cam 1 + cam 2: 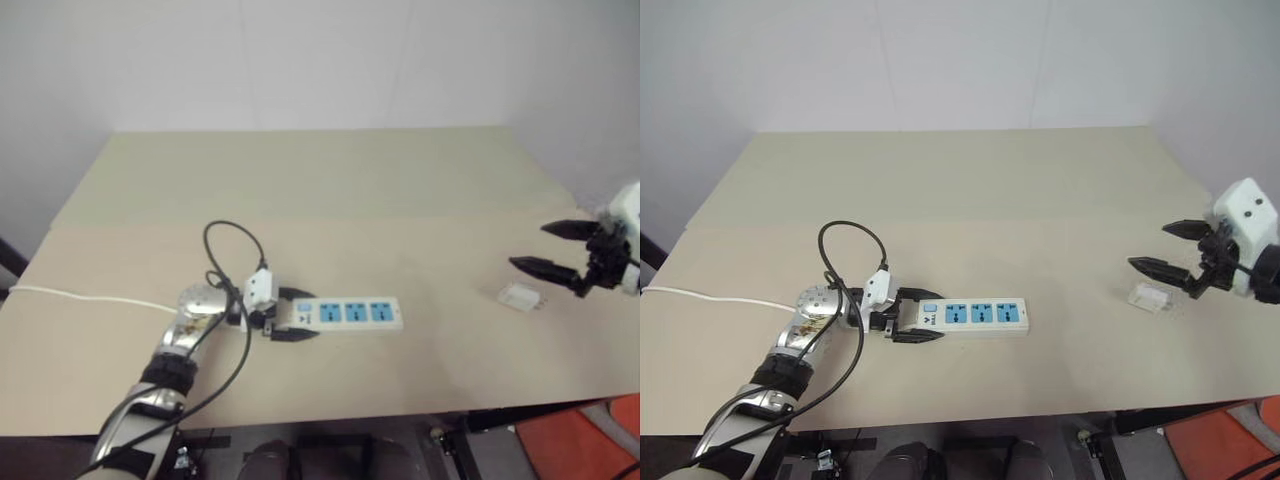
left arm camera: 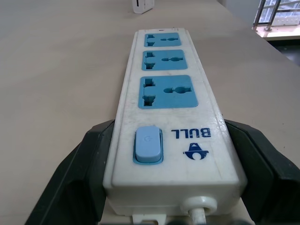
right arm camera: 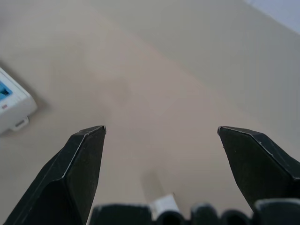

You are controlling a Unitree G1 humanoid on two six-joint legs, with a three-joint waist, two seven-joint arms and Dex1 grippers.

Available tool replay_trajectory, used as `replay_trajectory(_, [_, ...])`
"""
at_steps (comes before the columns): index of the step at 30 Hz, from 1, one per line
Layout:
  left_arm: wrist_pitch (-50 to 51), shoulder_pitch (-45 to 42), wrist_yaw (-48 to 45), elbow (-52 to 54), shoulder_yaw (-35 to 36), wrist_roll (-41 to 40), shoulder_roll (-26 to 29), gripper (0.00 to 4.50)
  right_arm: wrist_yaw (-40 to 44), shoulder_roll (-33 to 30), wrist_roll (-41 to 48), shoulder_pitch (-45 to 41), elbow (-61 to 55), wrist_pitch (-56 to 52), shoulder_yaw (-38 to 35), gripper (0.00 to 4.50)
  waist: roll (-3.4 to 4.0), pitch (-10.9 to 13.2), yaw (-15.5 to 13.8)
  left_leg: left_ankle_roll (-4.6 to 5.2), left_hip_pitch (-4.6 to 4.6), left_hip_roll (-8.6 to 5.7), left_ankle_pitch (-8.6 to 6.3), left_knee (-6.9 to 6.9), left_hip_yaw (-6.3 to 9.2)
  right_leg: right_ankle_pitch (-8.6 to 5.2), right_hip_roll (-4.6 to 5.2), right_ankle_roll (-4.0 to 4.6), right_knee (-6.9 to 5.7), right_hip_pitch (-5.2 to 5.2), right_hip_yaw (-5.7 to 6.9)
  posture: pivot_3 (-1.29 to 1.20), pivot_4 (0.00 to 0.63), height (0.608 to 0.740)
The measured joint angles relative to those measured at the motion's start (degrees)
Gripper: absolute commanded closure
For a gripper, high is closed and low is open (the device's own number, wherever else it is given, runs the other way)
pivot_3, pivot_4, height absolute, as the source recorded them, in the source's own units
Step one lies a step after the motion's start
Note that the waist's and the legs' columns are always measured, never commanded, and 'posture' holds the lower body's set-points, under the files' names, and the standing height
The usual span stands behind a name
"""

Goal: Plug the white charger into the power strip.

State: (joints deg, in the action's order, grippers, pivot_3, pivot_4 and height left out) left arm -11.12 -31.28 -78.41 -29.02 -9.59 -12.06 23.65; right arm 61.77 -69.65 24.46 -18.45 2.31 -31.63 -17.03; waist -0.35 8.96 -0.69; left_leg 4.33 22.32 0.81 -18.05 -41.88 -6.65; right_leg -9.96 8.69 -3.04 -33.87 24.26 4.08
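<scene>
The white charger's pins need to stay free to enter the power strip's socket, so my right gripper will next grab the white charger by its plastic body.
The power strip lies flat on the beige table, a long white bar with three blue sockets. My left gripper is shut on its switch end, one black finger on each long side. In the left wrist view the blue switch is nearest and the sockets run away from it. The white charger, a small white block, rests on the table at the far right. My right gripper hovers well above and beside the charger. It is open, with nothing between its fingers.
The strip's thin white cord trails left across the table to its edge. A black cable loop arches over my left wrist. The table's right edge runs close to the charger, with an orange object below it.
</scene>
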Motion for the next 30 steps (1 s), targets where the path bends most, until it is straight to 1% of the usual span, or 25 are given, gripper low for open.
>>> replay_trajectory(3, [0.7, 0.5, 0.7, 1.3, -0.1, 0.0, 0.1, 1.23, 5.4, -4.2, -4.1, -4.6, 5.7, 1.2, 7.5, 0.00, 0.00, 0.0, 0.0, 0.02, 0.03, -0.01, -0.01, 0.00, 0.00, 0.00, 0.03, 0.00, 0.04, 0.02, 0.00, 0.00, 0.150, 0.740])
replay_trajectory(6, [1.4, 0.9, 1.4, 2.2, -0.2, 0.1, 0.4, 1.23, 10.7, -5.2, -10.2, -10.5, 11.5, 4.6, 15.8, 0.00, 0.02, 0.0, 0.2, 0.01, 0.04, -0.02, -0.01, 0.00, -0.02, 0.02, 0.03, -0.04, 0.10, 0.02, 0.00, 0.00, 0.150, 0.740])
replay_trajectory(8, [1.7, 1.1, 1.6, 2.6, -0.2, 0.1, 0.5, 1.23, 13.8, -4.8, -14.5, -15.8, 15.7, 6.9, 21.4, 0.00, 0.06, 0.0, 0.3, 0.01, 0.06, -0.03, -0.01, 0.00, -0.04, 0.03, 0.04, -0.05, 0.10, 0.06, -0.01, 0.00, 0.150, 0.740])
replay_trajectory(11, [2.0, 1.5, 2.2, 3.3, -0.3, 0.1, 0.6, 1.23, 17.5, -2.1, -19.5, -23.3, 21.2, 9.6, 26.8, 0.00, 0.06, 0.0, 0.4, 0.00, 0.06, -0.02, 0.00, 0.00, -0.04, 0.03, 0.04, -0.05, 0.11, 0.07, -0.01, 0.00, 0.150, 0.740])
replay_trajectory(13, [2.4, 1.7, 2.5, 3.8, -0.4, 0.1, 0.6, 1.23, 19.3, 0.0, -22.4, -26.5, 24.0, 11.9, 29.8, 0.00, 0.06, 0.0, 0.4, -0.02, 0.08, -0.02, 0.00, 0.00, -0.04, 0.03, 0.04, -0.05, 0.12, 0.07, 0.00, 0.00, 0.150, 0.740])
replay_trajectory(16, [2.8, 2.2, 3.0, 4.8, -0.5, 0.1, 0.6, 1.23, 21.0, 3.6, -26.4, -30.1, 28.5, 14.8, 33.0, 0.00, 0.06, 0.0, 0.4, -0.04, 0.12, -0.03, 0.02, -0.01, -0.05, 0.04, 0.04, -0.07, 0.14, 0.09, 0.01, 0.00, 0.150, 0.740])
replay_trajectory(20, [3.7, 2.8, 3.9, 5.8, -0.5, 0.1, 0.7, 1.23, 22.0, 7.0, -30.7, -33.2, 33.2, 17.8, 36.5, 0.00, 0.07, 0.0, 0.3, -0.08, 0.13, -0.03, 0.04, -0.01, -0.05, 0.04, 0.04, -0.07, 0.11, 0.10, 0.03, 0.00, 0.150, 0.740])
replay_trajectory(30, [5.0, 4.2, 5.2, 8.1, -0.4, 0.1, 1.2, 1.23, 21.4, 13.5, -40.2, -40.4, 47.9, 25.1, 40.8, 0.00, 0.09, 0.0, 0.7, -0.15, 0.10, -0.05, 0.08, 0.00, -0.07, 0.04, 0.03, -0.07, -0.08, 0.07, 0.03, 0.00, 0.150, 0.740])
